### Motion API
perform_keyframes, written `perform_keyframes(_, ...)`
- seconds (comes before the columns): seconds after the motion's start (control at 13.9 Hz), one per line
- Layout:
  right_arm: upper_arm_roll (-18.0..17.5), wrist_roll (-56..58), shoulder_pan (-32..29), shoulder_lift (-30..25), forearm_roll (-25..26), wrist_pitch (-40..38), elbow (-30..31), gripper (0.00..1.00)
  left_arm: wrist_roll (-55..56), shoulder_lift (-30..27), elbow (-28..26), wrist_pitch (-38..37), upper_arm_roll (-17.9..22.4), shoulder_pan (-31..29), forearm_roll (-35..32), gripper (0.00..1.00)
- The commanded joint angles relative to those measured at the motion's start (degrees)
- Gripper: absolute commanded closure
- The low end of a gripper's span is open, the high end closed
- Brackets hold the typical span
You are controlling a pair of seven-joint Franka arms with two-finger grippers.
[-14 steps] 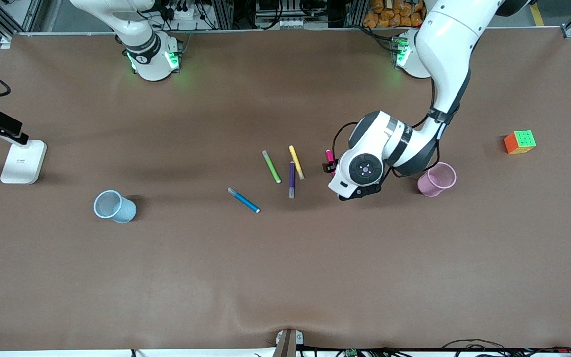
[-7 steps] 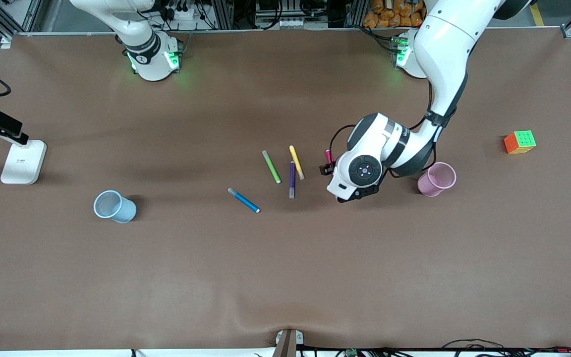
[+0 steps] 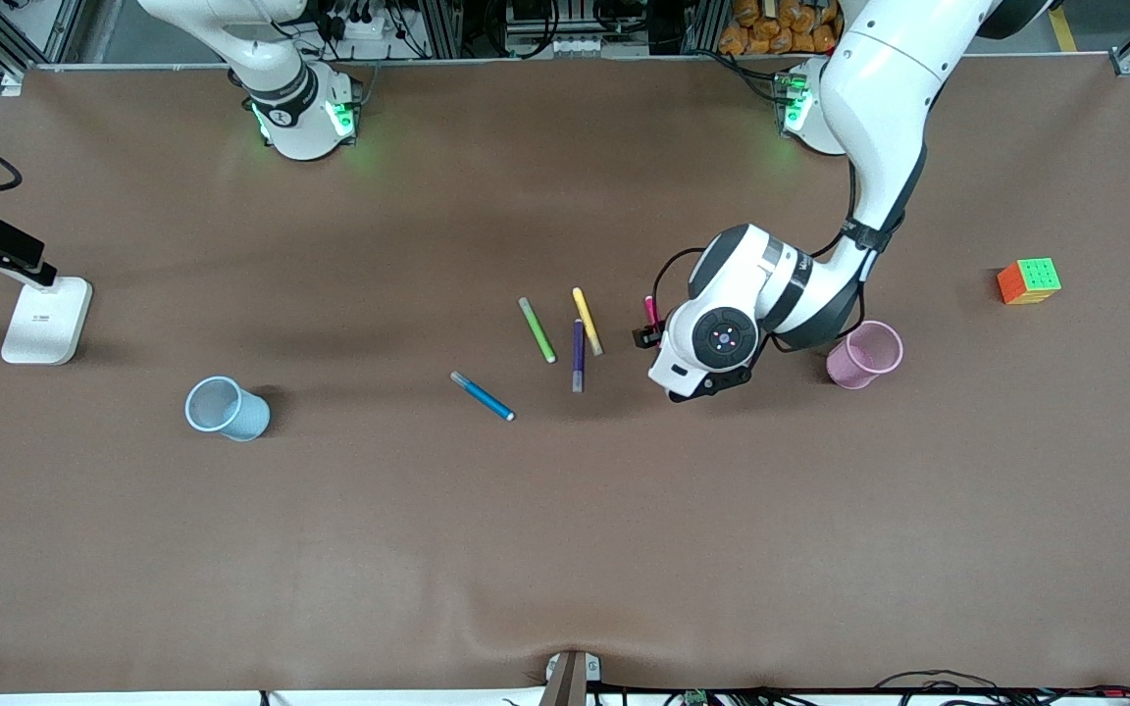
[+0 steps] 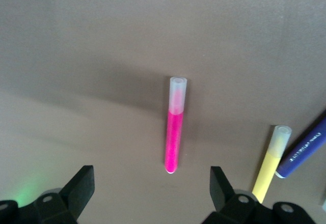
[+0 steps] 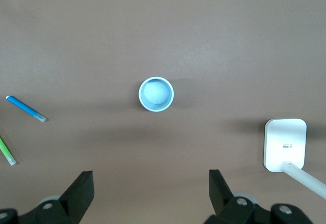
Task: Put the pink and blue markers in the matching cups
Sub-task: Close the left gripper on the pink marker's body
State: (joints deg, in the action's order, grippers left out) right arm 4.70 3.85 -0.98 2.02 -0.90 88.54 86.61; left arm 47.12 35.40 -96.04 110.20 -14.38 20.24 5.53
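My left gripper is to grab the pink marker by its solid pink body (image 3: pixel 651 311) next, to place it in the matching pink cup (image 3: pixel 866 355).
The pink marker (image 3: pixel 650 310) lies on the brown table, partly covered by my left hand. In the left wrist view the pink marker (image 4: pixel 173 137) lies lengthwise just ahead of the gap between the fingers. My left gripper (image 4: pixel 151 179) is open and empty over the marker's uncapped end. The pink cup (image 3: pixel 865 354) stands upright beside the left wrist, toward the left arm's end. The blue marker (image 3: pixel 482 396) lies nearer the front camera than the other pens. The blue cup (image 3: pixel 226 408) stands toward the right arm's end. My right gripper (image 5: pixel 150 182) is open and empty, high over the blue cup (image 5: pixel 156 93); it shows at the left edge of the front view.
A green pen (image 3: pixel 537 330), a yellow pen (image 3: pixel 587 321) and a dark purple pen (image 3: pixel 578 355) lie between the two markers. A colour cube (image 3: pixel 1028 280) sits toward the left arm's end. A white stand (image 3: pixel 45 319) is at the right arm's end.
My left hand has shifted slightly toward the pens and now covers more of the pink marker. The right arm, the markers and the cups have not moved.
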Motion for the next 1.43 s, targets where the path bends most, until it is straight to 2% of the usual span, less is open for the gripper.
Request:
perform_keyframes(0.0, -0.8, -0.2, -0.9, -0.4, 0.6, -0.6, 0.0, 0.0, 0.6, 0.6, 0.0, 1.7, 0.1, 0.2, 1.9, 0.0)
perform_keyframes(0.72, -0.8, -0.2, -1.0, -0.4, 0.6, -0.6, 0.0, 0.0, 0.6, 2.6, 0.0, 2.9, 0.1, 0.5, 1.9, 0.0)
perform_keyframes(1.36, -0.8, -0.2, -1.1, -0.4, 0.6, -0.6, 0.1, 0.0, 0.4, 4.7, -0.9, 6.4, 0.1, 0.3, 2.8, 0.22)
